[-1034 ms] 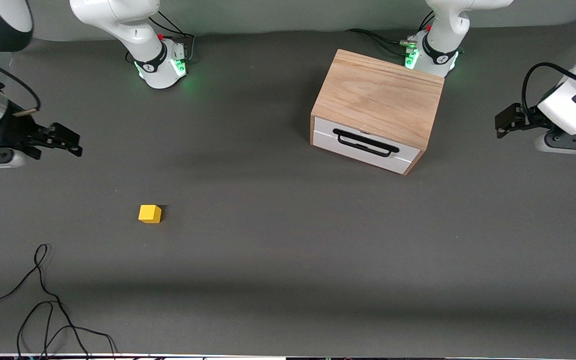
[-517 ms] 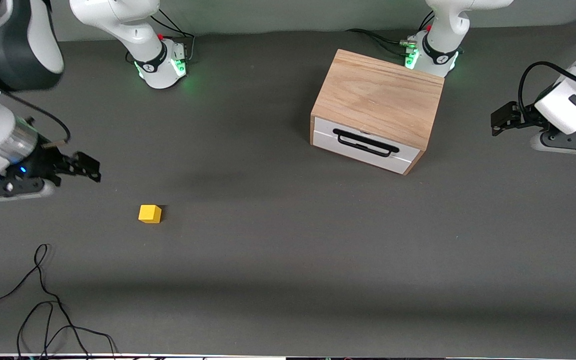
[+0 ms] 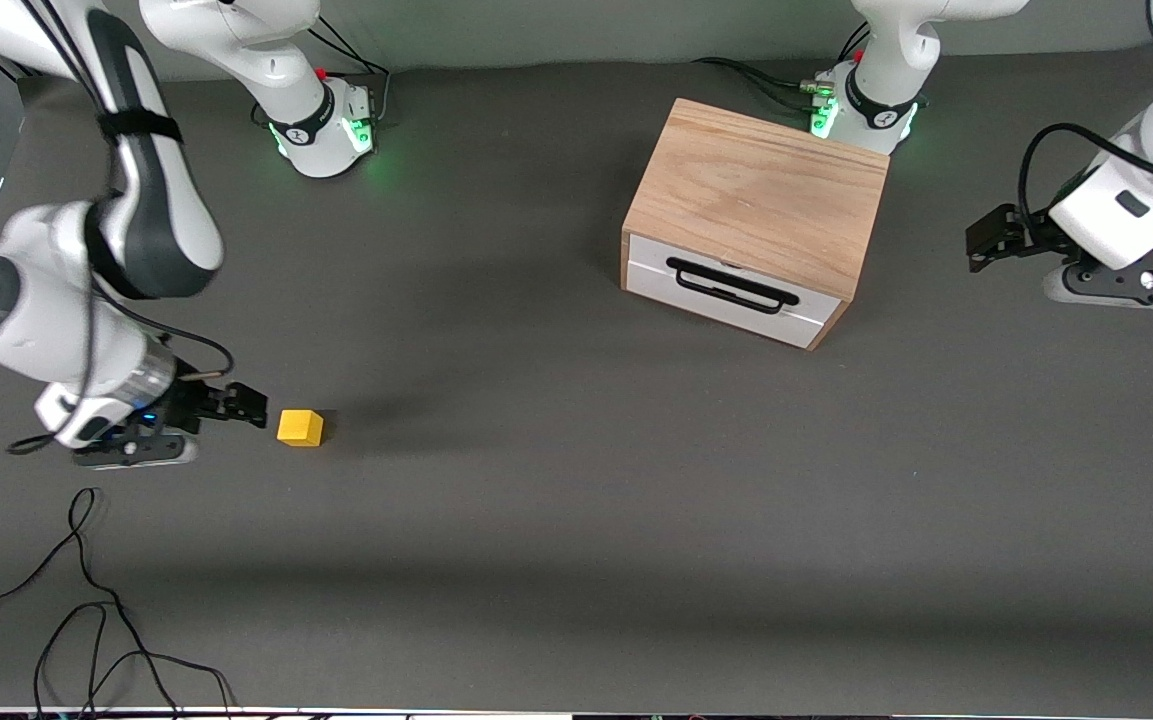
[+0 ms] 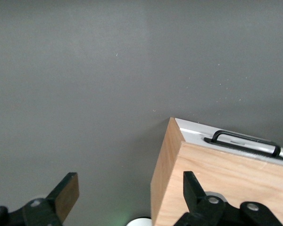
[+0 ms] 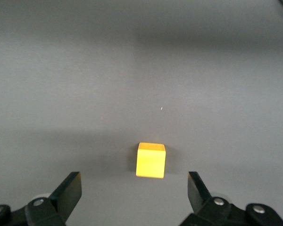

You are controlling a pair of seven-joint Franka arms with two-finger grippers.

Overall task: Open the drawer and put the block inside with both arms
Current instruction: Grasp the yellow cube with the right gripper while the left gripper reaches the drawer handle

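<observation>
My right gripper grabs the yellow block by its two opposite sides next, to place the block inside the drawer (image 3: 731, 295).
The small yellow block (image 3: 300, 427) lies on the grey table toward the right arm's end. My right gripper (image 3: 248, 405) is open and empty, still well above the table and the block; in the right wrist view the block (image 5: 151, 160) lies ahead of the open gripper (image 5: 134, 186). The oak box (image 3: 761, 190) stands near the left arm's base, its white drawer (image 3: 731, 295) shut, black bar handle (image 3: 733, 285) facing the front camera. My left gripper (image 3: 981, 245) is open and empty, beside the box at the left arm's end. The left wrist view shows the box (image 4: 217, 181), the handle (image 4: 245, 141) and the open gripper (image 4: 132, 193).
A loose black cable (image 3: 86, 610) lies on the table near the front edge at the right arm's end. The two green-lit bases (image 3: 326, 130) (image 3: 861, 105) stand along the top edge.
My right arm has swung down and toward the block, its gripper still well above it. My left gripper has shifted slightly toward the box. Block and drawer have not moved.
</observation>
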